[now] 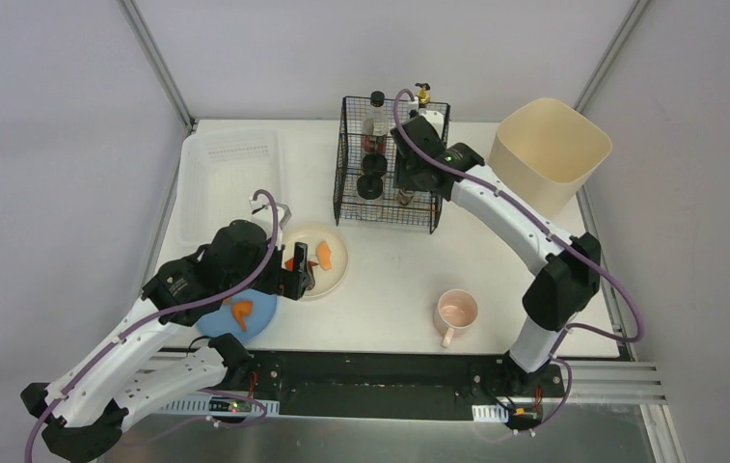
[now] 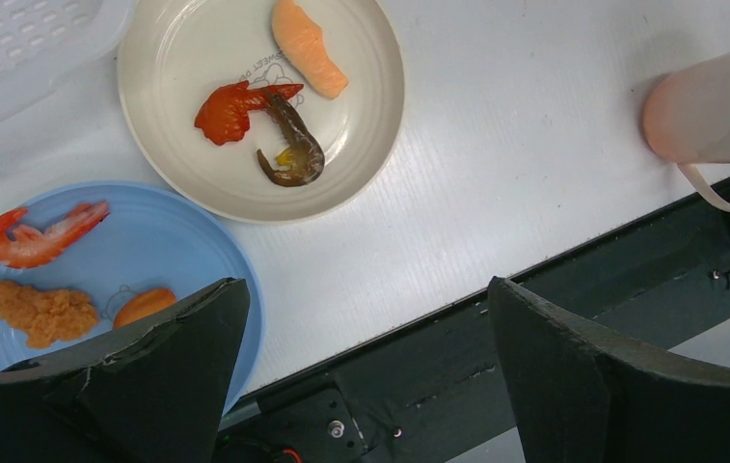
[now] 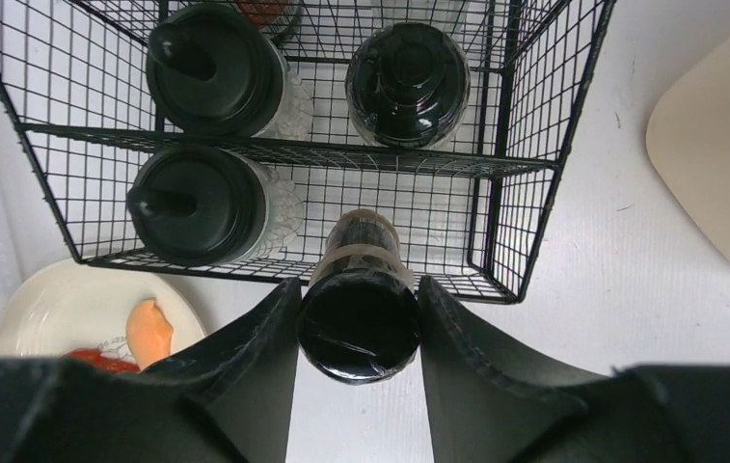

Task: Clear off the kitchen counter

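Note:
My right gripper holds the dark bottle high above the basket's wire bottom and should keep it until the bottle's base is lower, or it would fall and tip in the basket's front.
The kitchen counter [image 1: 390,280] is the white tabletop. My right gripper [image 3: 359,333] is shut on a dark bottle [image 3: 359,318] with a black cap and a tan band. It holds the bottle at the front right corner of the black wire basket [image 1: 390,159]. Four black-capped containers [image 3: 211,68] stand inside the basket. My left gripper [image 2: 365,289] hangs open and empty over the counter's near edge, between a blue plate [image 2: 148,251] and a cream plate [image 2: 380,125]. Both plates hold food pieces: shrimp [image 2: 38,236] on the blue one, salmon [image 2: 310,48] on the cream one.
A pink mug [image 1: 456,313] stands near the front edge, right of the plates. A tall beige bin [image 1: 549,149] sits at the back right. A translucent white tray [image 1: 230,178] lies at the back left. Black rails [image 1: 390,381] run along the near edge.

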